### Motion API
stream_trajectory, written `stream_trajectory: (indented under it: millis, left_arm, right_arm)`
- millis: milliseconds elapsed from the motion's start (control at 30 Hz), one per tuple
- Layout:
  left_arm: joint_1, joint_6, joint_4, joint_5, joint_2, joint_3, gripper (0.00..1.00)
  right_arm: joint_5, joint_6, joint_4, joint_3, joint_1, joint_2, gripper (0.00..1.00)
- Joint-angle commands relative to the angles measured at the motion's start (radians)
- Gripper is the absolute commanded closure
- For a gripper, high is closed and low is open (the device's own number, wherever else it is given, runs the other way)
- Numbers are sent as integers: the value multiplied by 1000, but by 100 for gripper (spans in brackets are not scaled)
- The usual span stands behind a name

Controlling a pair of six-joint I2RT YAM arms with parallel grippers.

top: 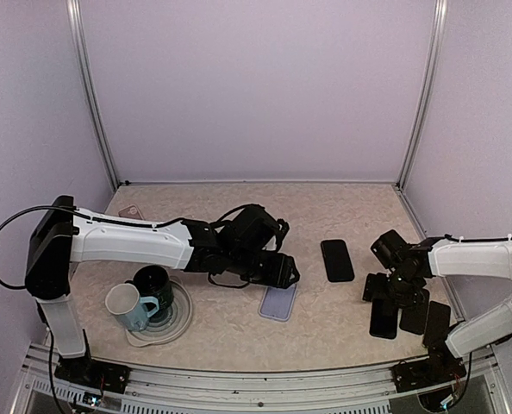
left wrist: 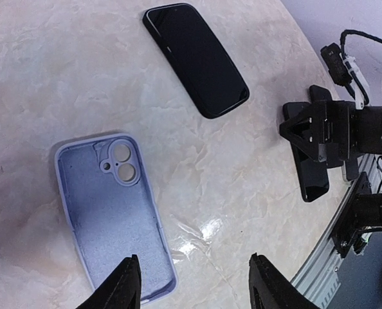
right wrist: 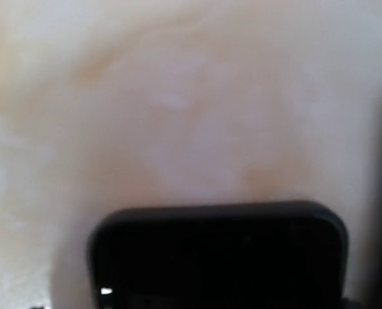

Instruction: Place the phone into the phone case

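Note:
The right gripper next needs to grab the black phone nearer its near end, so that the phone's far end (top: 383, 309) stays free to fit into the lavender case (top: 278, 303).
The lavender phone case (top: 278, 303) lies open side up on the marble table, and it also shows in the left wrist view (left wrist: 114, 212). A black phone (top: 337, 260) lies face up to its right, apart from it, and at the top of the left wrist view (left wrist: 196, 59). My left gripper (top: 284, 272) hovers open and empty over the case's near end, its fingertips (left wrist: 125, 284) partly spread. My right gripper (top: 384, 291) is low over a second black phone (top: 383, 318), which fills the bottom of the blurred right wrist view (right wrist: 217, 257). Its jaws are open.
Two more dark slabs (top: 424, 317) lie beside the right gripper. A black mug (top: 153, 282) and a pale blue mug (top: 127, 304) stand on a white round mat (top: 180, 321) at front left. A pink phone case (top: 131, 211) lies at back left. Metal frame posts stand at the back corners.

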State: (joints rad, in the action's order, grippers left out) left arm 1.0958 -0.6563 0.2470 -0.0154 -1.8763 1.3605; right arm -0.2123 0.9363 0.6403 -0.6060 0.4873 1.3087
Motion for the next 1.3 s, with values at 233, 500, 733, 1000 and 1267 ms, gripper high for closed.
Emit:
stream_trajectory:
  millis: [233,500,733,1000,1267]
  left_arm:
    - [-9,40,23,11,3,-18,43]
    - [-47,78,77,84,-6,-78,44]
    - [-54,106,38,71,4,-107,44]
    - [-76,150,56,104,-5,-134,46]
    - [-91,175,68,83,-40,-162,58]
  right_arm:
    - [270,-223,-179,60,7,0,16]
    - [274,-257,-36,23,107,44,19]
    - [330,-256,39,-27,204,106,6]
    - [281,-263,158,-109,299,225,4]
    - [314,-307,176,-146,303,205,3]
